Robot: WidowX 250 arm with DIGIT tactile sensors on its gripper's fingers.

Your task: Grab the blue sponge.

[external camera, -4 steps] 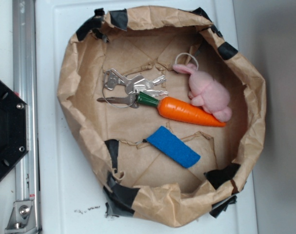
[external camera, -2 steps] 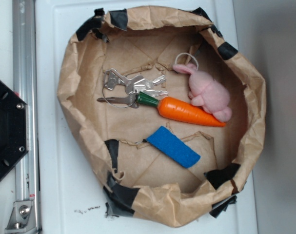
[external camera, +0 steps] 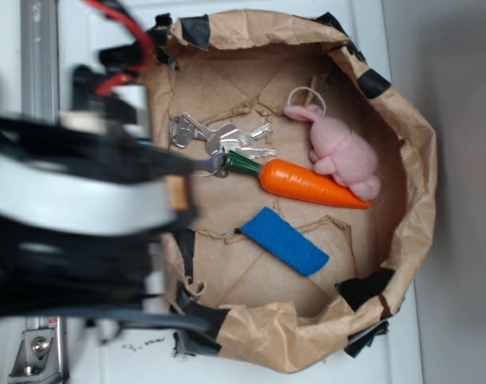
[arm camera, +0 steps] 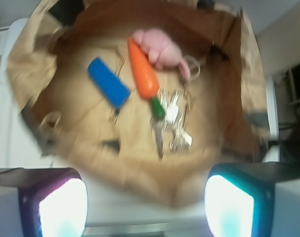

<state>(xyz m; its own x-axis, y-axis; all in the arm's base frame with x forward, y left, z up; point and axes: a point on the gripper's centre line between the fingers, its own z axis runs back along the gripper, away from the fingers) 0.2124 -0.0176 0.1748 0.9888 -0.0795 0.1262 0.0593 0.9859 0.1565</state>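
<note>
My gripper next has to grab the sponge by its long edges, to get the blue sponge (external camera: 284, 242) out of the brown paper bag (external camera: 423, 172).
The blue sponge (external camera: 284, 242) lies flat and slanted on the floor of the brown paper bag (external camera: 423, 172), just below the orange toy carrot (external camera: 311, 182). In the wrist view the blue sponge (arm camera: 108, 82) is at the upper left, left of the carrot (arm camera: 143, 69). My gripper (arm camera: 147, 202) is open, with its two lit pads (arm camera: 63, 207) far apart and nothing between them. It hovers over the bag's near rim, well short of the sponge. My blurred arm (external camera: 74, 192) covers the left of the exterior view.
A bunch of keys (external camera: 218, 140) lies at the carrot's green end. A pink plush bunny (external camera: 343, 152) rests against the carrot's far side. The crumpled bag walls (arm camera: 26, 74), patched with black tape, ring everything. A metal rail (external camera: 38, 48) runs along the left.
My arm has swung into the exterior view from the left and now hides the bag's left wall. The objects in the bag have not moved.
</note>
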